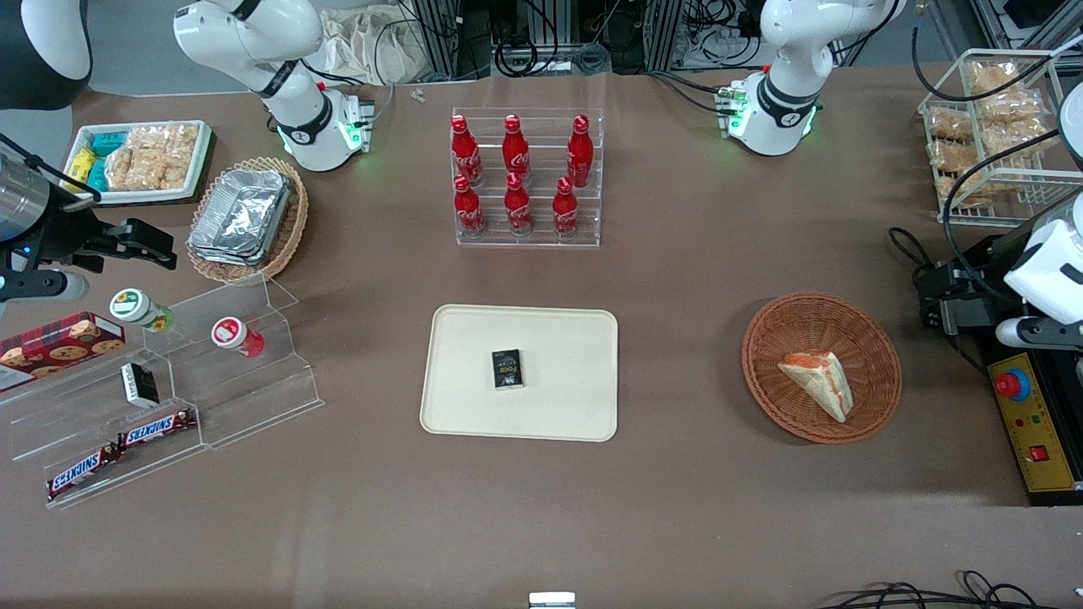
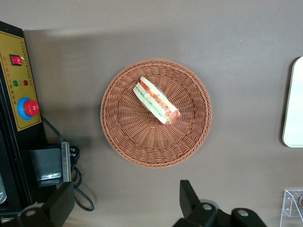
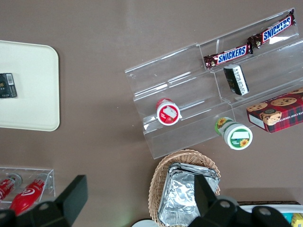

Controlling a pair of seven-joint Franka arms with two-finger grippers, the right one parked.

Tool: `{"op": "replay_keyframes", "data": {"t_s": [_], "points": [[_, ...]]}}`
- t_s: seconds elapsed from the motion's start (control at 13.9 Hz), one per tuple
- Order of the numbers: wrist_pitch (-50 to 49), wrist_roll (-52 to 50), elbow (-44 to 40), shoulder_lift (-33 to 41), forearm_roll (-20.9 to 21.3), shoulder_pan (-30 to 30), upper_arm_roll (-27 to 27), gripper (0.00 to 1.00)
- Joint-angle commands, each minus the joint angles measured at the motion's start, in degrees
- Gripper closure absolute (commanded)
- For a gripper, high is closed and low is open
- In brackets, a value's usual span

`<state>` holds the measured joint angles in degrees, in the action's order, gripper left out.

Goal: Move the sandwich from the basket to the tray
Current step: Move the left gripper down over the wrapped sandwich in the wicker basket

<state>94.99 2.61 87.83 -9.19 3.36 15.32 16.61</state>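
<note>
The sandwich is long along its cut edge point(image 2: 157, 101) but narrow across its layers, so my gripper should grab it by its flat bread sides next.
The sandwich point(image 1: 816, 382) lies in the round reddish-brown basket point(image 1: 761, 372), its orange-red and green filling showing on the cut edge. The wrist view shows the sandwich point(image 2: 157, 100) in the middle of the basket point(image 2: 123, 137). The cream tray point(image 1: 558, 338) lies beside the basket, toward the parked arm's end; its edge also shows in the wrist view point(image 2: 294, 109). My left gripper point(image 1: 931, 300) hangs high over the table, beside the basket toward the working arm's end. In the wrist view the gripper point(image 2: 125, 203) is open and empty, apart from the basket.
A small black box point(image 1: 507, 369) lies on the tray. A black control box with a red button point(image 1: 1013, 385) and a cable point(image 2: 80, 194) lie near the gripper. A rack of red bottles point(image 1: 525, 182) stands farther from the camera than the tray. A wire rack of snacks point(image 1: 986, 127) stands at the working arm's end.
</note>
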Motion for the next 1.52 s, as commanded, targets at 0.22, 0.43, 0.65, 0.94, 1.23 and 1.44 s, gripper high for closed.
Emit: {"op": "replay_keyframes", "data": {"t_s": [0.22, 0.43, 0.65, 0.94, 1.23, 1.44], "points": [[-1.39, 1.08, -0.90, -0.74, -0.81, 0.59, 0.53, 0.01], [-1.47, 1.08, 0.67, -1.09, -0.90, 0.59, 0.53, 0.01], [3.07, -0.75, 6.54, -0.92, -2.38, 0.59, 0.53, 0.01], [17.84, -12.87, 16.75, -1.17, -2.83, 0.59, 0.53, 0.01], [27.33, -19.13, 23.95, -2.06, -2.83, 0.59, 0.53, 0.01], [39.09, -25.44, 29.06, -4.25, -2.83, 0.59, 0.53, 0.01]]}}
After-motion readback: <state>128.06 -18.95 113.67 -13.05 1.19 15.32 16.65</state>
